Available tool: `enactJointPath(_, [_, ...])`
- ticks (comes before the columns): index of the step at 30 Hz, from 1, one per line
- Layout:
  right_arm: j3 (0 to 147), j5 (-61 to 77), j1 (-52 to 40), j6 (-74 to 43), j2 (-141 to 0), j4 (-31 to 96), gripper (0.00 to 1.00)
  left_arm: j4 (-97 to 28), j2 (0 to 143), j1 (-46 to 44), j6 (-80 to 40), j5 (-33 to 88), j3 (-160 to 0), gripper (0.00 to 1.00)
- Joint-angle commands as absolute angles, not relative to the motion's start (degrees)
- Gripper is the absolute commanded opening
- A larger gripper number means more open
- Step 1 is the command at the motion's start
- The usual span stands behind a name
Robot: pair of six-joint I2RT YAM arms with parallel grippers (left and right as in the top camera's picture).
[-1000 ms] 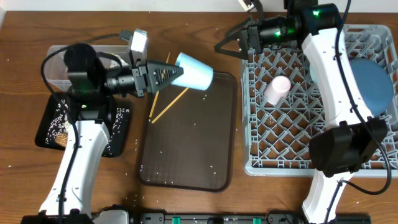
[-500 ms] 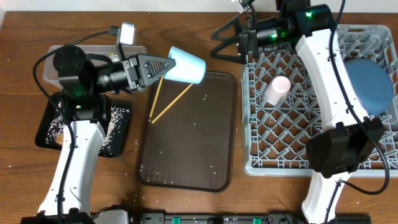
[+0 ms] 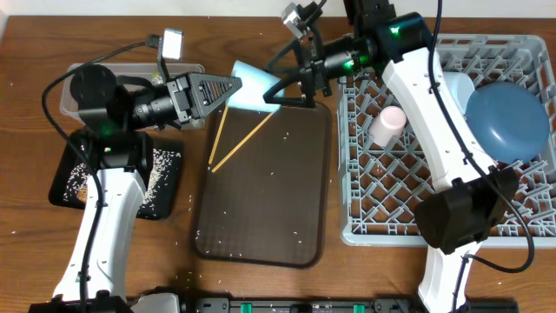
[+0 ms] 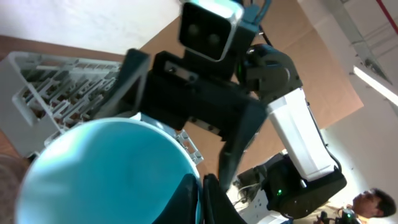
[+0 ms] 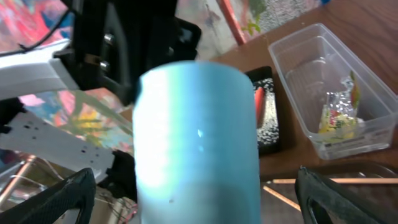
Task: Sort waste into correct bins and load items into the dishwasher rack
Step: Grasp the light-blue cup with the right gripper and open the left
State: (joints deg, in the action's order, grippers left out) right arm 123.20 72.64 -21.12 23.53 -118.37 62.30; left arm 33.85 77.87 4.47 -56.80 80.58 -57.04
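Note:
My right gripper grabs the light blue cup around its base next, leaving the cup's rim free to load into the dishwasher rack (image 3: 408,204).
My left gripper (image 3: 229,88) is shut on the rim of the small light blue cup (image 3: 254,87) and holds it in the air over the far edge of the brown serving tray (image 3: 265,200). In the left wrist view the jaws (image 4: 205,200) pinch the cup's wall (image 4: 106,168). My right gripper (image 3: 291,83) is open, with its fingers on either side of the cup's base. In the right wrist view the cup (image 5: 196,137) fills the gap between the spread fingers (image 5: 199,194). The grey dishwasher rack (image 3: 408,204) holds the pink cup (image 3: 387,124), the dark blue bowl (image 3: 508,122) and another light blue cup (image 3: 457,87).
The wooden chopsticks (image 3: 234,139) lie on the serving tray among scattered rice. The clear tub (image 5: 323,93) holds the yellow-green wrapper (image 5: 336,115). The black tray (image 3: 65,187) holds rice, a brown lump (image 3: 87,196) and the carrot (image 5: 259,106).
My right gripper has swung left from the rack's corner and now straddles the cup. My left gripper has drawn the cup slightly back and to the left.

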Motion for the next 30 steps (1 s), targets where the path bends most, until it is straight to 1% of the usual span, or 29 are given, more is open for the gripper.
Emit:
enactJointPath(1, [122.8, 70.7, -22.3, 24.7, -117.9, 61.8, 0.95, 36.5, 77.8, 4.8, -59.5, 80.3, -57.7, 0.06])
enactJointPath(3, [122.8, 70.5, -22.8, 24.7, -117.9, 61.4, 0.93, 37.7, 77.8, 4.8, -60.4, 80.3, -57.7, 0.06])
enactJointPath(8, [122.8, 70.5, -23.8, 24.4, -117.9, 60.1, 0.83, 37.6, 77.8, 4.8, -60.4, 80.3, -57.7, 0.06])
enactJointPath(12, [122.8, 70.6, -24.8, 24.4, -117.9, 59.3, 0.78, 37.6, 77.8, 4.8, -60.4, 80.3, -57.7, 0.06])
enactJointPath(18, [122.8, 70.5, -25.6, 24.4, -117.9, 59.2, 0.63, 37.6, 77.8, 4.8, -60.3, 80.3, -57.7, 0.06])
enactJointPath(28, [122.8, 69.7, -24.7, 24.0, -117.9, 59.8, 0.50, 37.6, 77.8, 4.8, -60.3, 80.3, -57.7, 0.06])
enactJointPath(30, [122.8, 68.2, -24.1, 23.0, -117.9, 60.1, 0.47, 37.6, 77.8, 4.8, -60.1, 80.3, -57.7, 0.08])
